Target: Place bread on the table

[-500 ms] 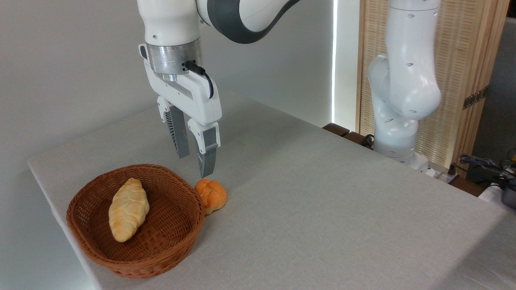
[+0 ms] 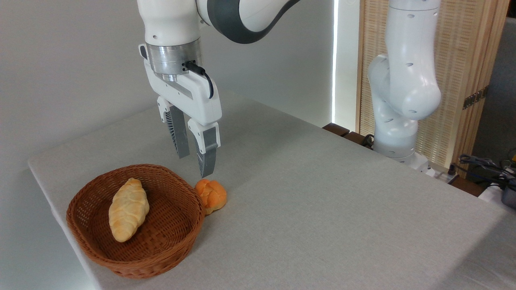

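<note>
My gripper is to put the bread on the tabletop, so next it should grab the bread around its middle.
The bread (image 2: 128, 209), a pale golden ridged loaf with tapered ends, lies inside the brown wicker basket (image 2: 169, 245) at the table's front left. My gripper (image 2: 195, 166) hangs above the basket's far right rim, fingers pointing down, open and holding nothing. It is above and to the right of the bread, well apart from it. The table (image 2: 322, 209) is a wide light grey-beige top.
A small round orange knotted bun (image 2: 211, 195) rests on the table against the basket's right side, just under my fingertips. The arm's white base (image 2: 399, 100) stands at the table's far right edge. The table's left edge runs close to the basket.
</note>
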`<state>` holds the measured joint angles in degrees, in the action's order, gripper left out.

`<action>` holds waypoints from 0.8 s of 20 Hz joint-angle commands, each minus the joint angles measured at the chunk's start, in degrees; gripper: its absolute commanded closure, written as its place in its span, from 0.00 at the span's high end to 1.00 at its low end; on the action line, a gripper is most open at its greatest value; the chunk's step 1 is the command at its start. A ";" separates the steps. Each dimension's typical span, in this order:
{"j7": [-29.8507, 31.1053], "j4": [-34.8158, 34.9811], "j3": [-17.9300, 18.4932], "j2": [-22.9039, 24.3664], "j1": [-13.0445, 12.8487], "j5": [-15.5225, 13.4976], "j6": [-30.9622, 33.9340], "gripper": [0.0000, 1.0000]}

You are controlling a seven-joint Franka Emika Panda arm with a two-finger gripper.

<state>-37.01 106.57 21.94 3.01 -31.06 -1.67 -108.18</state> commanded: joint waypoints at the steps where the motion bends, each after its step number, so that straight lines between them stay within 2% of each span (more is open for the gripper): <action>1: -0.25 -1.10 0.30 -0.46 -0.23 0.18 1.48 1.00; 16: 0.19 -1.01 -0.40 -1.78 -0.84 -0.52 0.96 1.00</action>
<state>-37.01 106.57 21.44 2.28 -31.45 -1.67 -108.18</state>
